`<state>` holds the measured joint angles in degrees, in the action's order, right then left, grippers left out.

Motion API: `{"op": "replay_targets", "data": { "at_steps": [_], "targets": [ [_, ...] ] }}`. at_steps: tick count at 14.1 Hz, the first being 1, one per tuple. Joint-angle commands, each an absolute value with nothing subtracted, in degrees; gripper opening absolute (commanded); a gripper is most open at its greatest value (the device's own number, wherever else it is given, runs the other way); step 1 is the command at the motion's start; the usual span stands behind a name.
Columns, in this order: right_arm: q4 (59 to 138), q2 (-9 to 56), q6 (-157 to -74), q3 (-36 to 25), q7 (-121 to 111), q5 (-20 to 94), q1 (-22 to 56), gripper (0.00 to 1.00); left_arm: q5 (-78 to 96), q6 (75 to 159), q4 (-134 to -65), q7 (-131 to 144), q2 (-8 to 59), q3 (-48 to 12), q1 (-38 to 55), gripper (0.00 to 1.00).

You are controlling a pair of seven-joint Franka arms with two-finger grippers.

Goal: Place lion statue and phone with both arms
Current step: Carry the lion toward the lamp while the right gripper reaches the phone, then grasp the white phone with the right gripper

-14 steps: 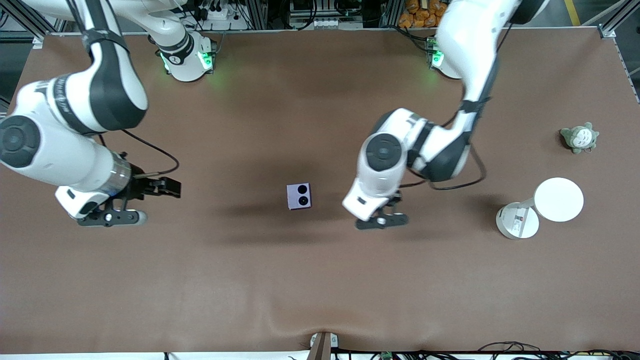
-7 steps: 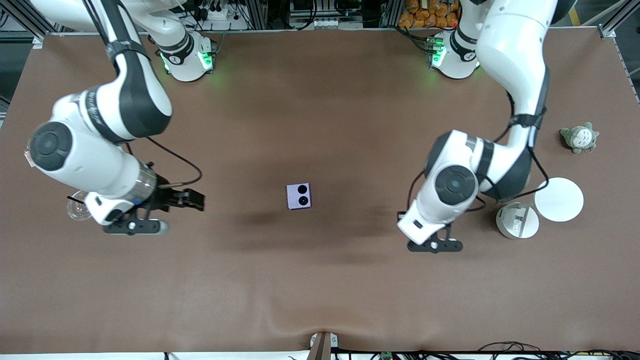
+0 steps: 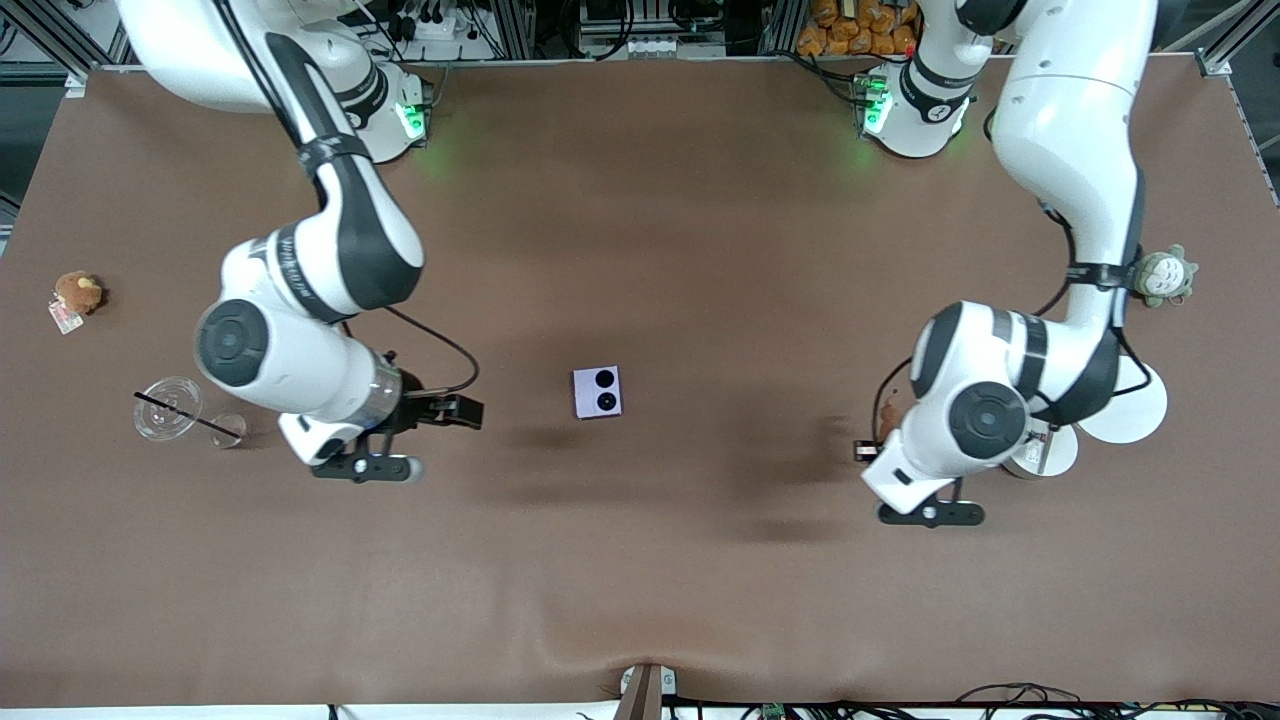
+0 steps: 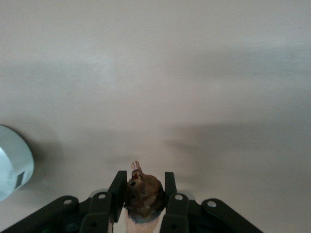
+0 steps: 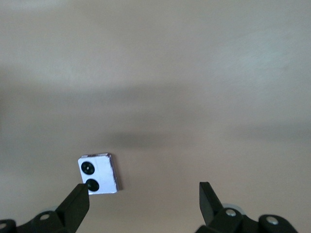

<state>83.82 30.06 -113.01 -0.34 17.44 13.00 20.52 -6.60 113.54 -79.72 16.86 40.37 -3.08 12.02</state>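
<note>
My left gripper should stay closed on the lion statue point(image 3: 889, 419) point(image 4: 143, 195) and carry it about 14 cm to my left and about 6 cm down before letting go. The statue hangs above the tabletop, so it would fall if I opened now.
The pale lavender phone point(image 3: 598, 391) lies flat at mid-table, its two black circles facing up. It also shows in the right wrist view point(image 5: 98, 174), just past one fingertip. My right gripper point(image 5: 143, 194) is open and empty; in the front view point(image 3: 365, 467) it hangs over bare table, toward the right arm's end from the phone. My left gripper point(image 4: 143, 187) is shut on the small brown lion statue point(image 4: 143, 195). In the front view the left hand point(image 3: 928, 513) is over the table beside the white stand. The lion itself is not clear in the front view.
A white round stand point(image 3: 1135, 410) and its base point(image 3: 1040, 452) sit by the left hand; the base edge shows in the left wrist view point(image 4: 12, 167). A grey-green plush point(image 3: 1162, 275) lies farther from the front camera. A brown plush point(image 3: 77, 293) and glass cups point(image 3: 165, 410) are at the right arm's end.
The left arm has carried the lion away from the phone toward its own end of the table. The right arm has swung in toward the phone, uncovering the brown plush and the glass cups.
</note>
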Motion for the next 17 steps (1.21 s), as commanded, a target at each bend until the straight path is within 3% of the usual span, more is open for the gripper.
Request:
{"op": "replay_targets", "data": {
  "at_steps": [1, 4, 7, 17],
  "targets": [
    [82.71, 33.65, -112.85, -0.88, 18.54, 13.88, 23.98, 1.00, -7.38, 116.71, -84.10, 16.08, 39.03, -3.69, 9.50, 0.00],
    [82.53, 37.60, -113.20, -0.79, 18.11, 13.89, 26.96, 1.00, -7.47, 120.04, -89.01, 15.39, 37.97, -4.30, 5.81, 0.00],
    [83.05, 40.33, -121.35, -0.97, 18.46, 13.54, 31.98, 1.00, -7.56, 127.86, -95.78, 11.36, 36.13, -4.39, 2.65, 0.00],
    [83.06, 46.31, -128.48, -1.14, 26.19, 5.10, 37.26, 1.00, -7.47, 128.85, -100.37, 6.77, 32.43, -4.22, 1.06, 0.00]
  ]
}}
